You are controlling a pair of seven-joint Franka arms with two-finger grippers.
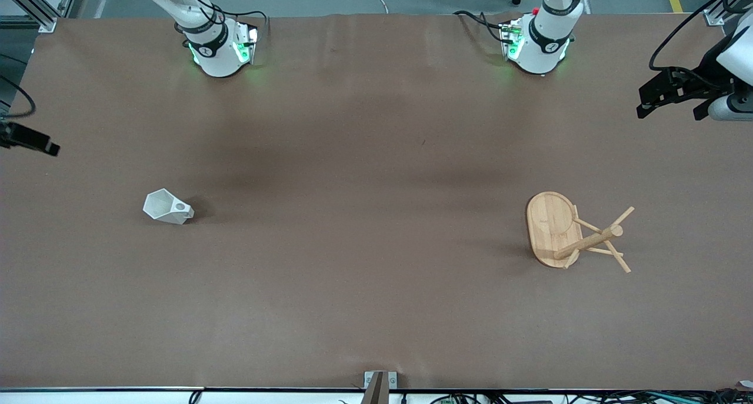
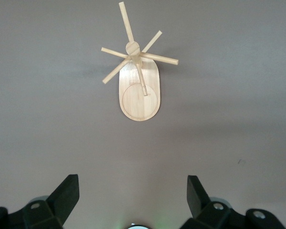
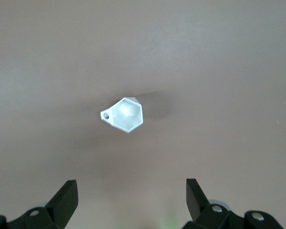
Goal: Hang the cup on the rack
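Observation:
My right gripper needs to take hold of the cup by the rim opposite its pierced handle tab (image 1: 185, 210) next, so that it can pass the cup to my left gripper for hanging on the rack (image 1: 565, 230).
The white faceted cup (image 1: 167, 207) sits on the brown table toward the right arm's end, its pierced handle tab pointing to the table's middle. My right gripper (image 3: 132, 191) hangs high above the cup (image 3: 125, 114), open and empty. The bamboo rack (image 1: 565, 230) stands on its oval base toward the left arm's end, with thin pegs spreading from its post. High above the table, my left gripper (image 2: 133, 188) hovers open with nothing between its fingers, and the rack (image 2: 138, 81) lies ahead of it. This left gripper (image 1: 670, 105) shows near the table's edge at the left arm's end.
The brown table (image 1: 365, 245) stretches bare between cup and rack. Both arm bases (image 1: 220, 45) (image 1: 538, 39) stand along the edge farthest from the front camera. A small metal bracket (image 1: 380, 383) sits at the edge nearest that camera.

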